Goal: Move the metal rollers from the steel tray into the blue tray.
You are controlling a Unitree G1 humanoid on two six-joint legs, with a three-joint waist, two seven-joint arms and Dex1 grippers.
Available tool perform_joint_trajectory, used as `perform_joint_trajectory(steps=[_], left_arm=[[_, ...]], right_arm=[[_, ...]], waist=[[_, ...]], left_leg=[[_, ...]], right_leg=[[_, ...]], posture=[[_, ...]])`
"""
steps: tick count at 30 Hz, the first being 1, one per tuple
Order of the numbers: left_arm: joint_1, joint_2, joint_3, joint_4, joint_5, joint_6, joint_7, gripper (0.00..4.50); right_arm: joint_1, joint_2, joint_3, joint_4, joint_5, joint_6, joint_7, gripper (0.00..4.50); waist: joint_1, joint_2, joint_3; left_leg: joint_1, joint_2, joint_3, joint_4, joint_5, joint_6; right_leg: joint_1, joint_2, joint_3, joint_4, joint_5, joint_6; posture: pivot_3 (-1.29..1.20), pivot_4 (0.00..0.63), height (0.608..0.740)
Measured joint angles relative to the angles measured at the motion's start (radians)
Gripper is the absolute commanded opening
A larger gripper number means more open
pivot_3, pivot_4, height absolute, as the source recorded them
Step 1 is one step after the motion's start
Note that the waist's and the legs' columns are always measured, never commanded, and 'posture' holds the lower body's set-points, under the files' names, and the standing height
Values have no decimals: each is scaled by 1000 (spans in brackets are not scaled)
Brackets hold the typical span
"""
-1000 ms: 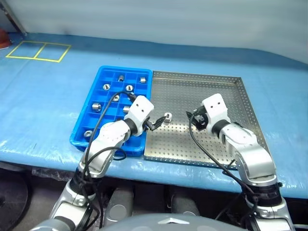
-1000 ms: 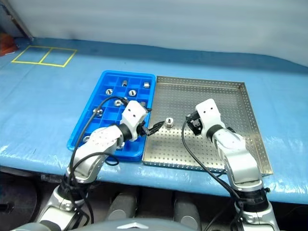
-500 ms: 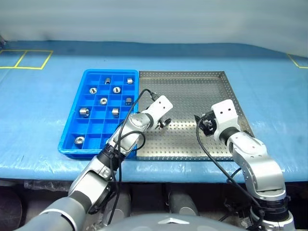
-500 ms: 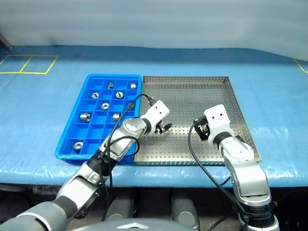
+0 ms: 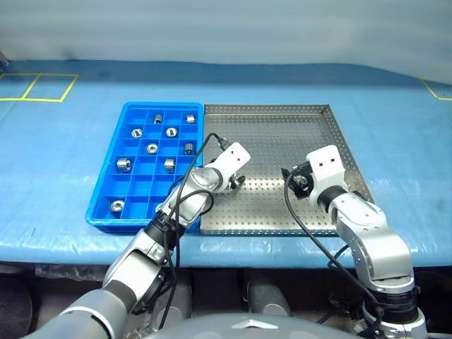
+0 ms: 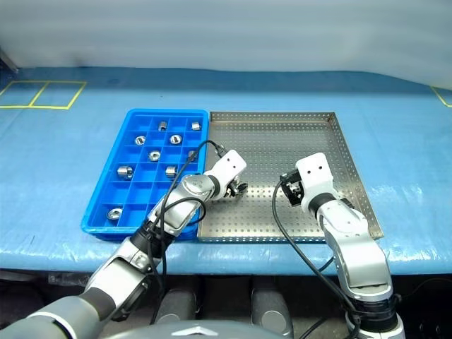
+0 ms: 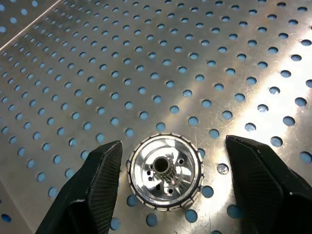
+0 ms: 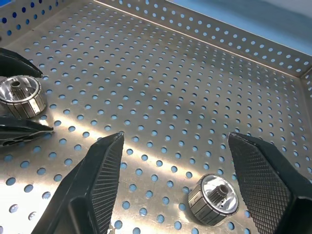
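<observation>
My left gripper's fingers stand on either side of the metal roller, low over the steel tray's perforated bottom, so it is time to close and catch it.
One metal roller [image 7: 165, 171] stands on the perforated floor of the steel tray [image 5: 282, 120], between the two black fingers [image 7: 92, 190] of my left gripper [image 7: 173, 146]. That gripper is open; one finger is almost at the roller's side and the other stands well apart. A second roller [image 8: 213, 199] lies on the same floor, low between the fingers of my open right gripper [image 8: 176, 136], which hovers over the tray's right half. The blue tray [image 5: 106, 205] sits against the steel tray's left side, with several rollers [image 5: 152, 148] in its compartments.
Both trays rest on a table under a blue cover [image 5: 56, 141]. Yellow tape squares [image 5: 35, 86] mark the cover at the far left. The steel tray's raised rim [image 8: 234, 41] runs well beyond the right gripper, across a wide stretch of floor.
The head camera swung, shifting the whole picture. My left gripper came forward and down from the blue tray's edge, and its open fingers now flank the roller. The right arm moved a short way at the same height.
</observation>
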Motion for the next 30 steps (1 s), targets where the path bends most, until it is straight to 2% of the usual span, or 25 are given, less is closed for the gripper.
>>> perform_joint_trajectory(steps=[6,13,18,25,30], left_arm=[[0,-19,11,19,-19,7,-15,1883],[4,-20,23,19,-29,-1,-24,1883],[42,-38,80,-6,-68,-25,-24,1883],[139,-52,259,-289,-259,-45,-82,1883],[236,14,331,-484,-305,-6,-59,1883]], right_arm=[[-5,6,7,2,0,0,-4,3622],[-5,12,9,5,0,-1,-8,3622],[-4,12,17,9,3,-3,2,3622],[4,12,42,18,29,-29,48,3622],[-4,17,62,52,63,-80,104,3622]], waist=[[1,0,0],[1,0,0],[1,0,0],[4,0,0],[16,0,0]], left_leg=[[1,0,0,1,0,0],[2,0,0,1,0,0],[1,0,0,1,0,0],[2,0,0,1,0,0],[3,0,0,1,1,1]], right_leg=[[1,0,0,1,0,0],[1,0,0,2,0,0],[0,0,0,2,0,0],[0,0,1,4,0,-1],[0,0,1,7,-1,-1]], posture=[[36,150,740],[40,150,740],[49,150,740],[112,150,740],[197,150,740]])
